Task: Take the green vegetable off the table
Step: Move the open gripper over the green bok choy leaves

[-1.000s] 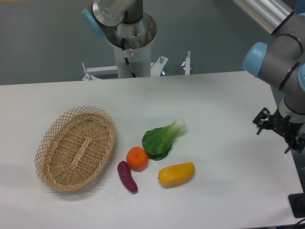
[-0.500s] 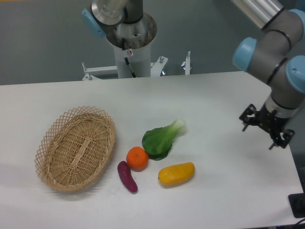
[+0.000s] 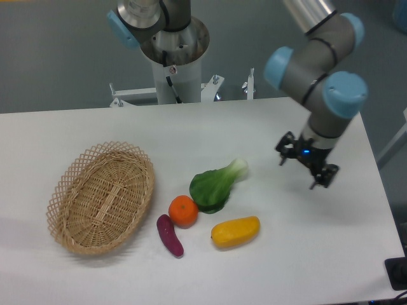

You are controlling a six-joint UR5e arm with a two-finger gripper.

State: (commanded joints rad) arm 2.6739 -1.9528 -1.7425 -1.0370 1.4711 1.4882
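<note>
My gripper grabs the green vegetable by its pale stem point(image 3: 238, 169) next. Then it picks the vegetable up off the white table.
The green vegetable point(image 3: 215, 185) lies on the white table point(image 3: 299, 254) near its middle, with its dark leaf toward the front left and its pale stem pointing to the back right. My gripper point(image 3: 306, 166) hangs above the table to the right of the stem, well apart from it. Its two black fingers stand open with nothing between them.
An orange point(image 3: 183, 211) touches the leaf's front left edge. A purple eggplant point(image 3: 170, 235) lies in front of the orange, and a yellow oblong fruit point(image 3: 235, 231) lies in front of the vegetable. An oval wicker basket point(image 3: 102, 196) sits at the left. The arm's base column point(image 3: 173, 57) stands behind the table.
The arm has swung left from the table's right edge, carrying the open gripper toward the vegetable. The objects on the table have not moved.
</note>
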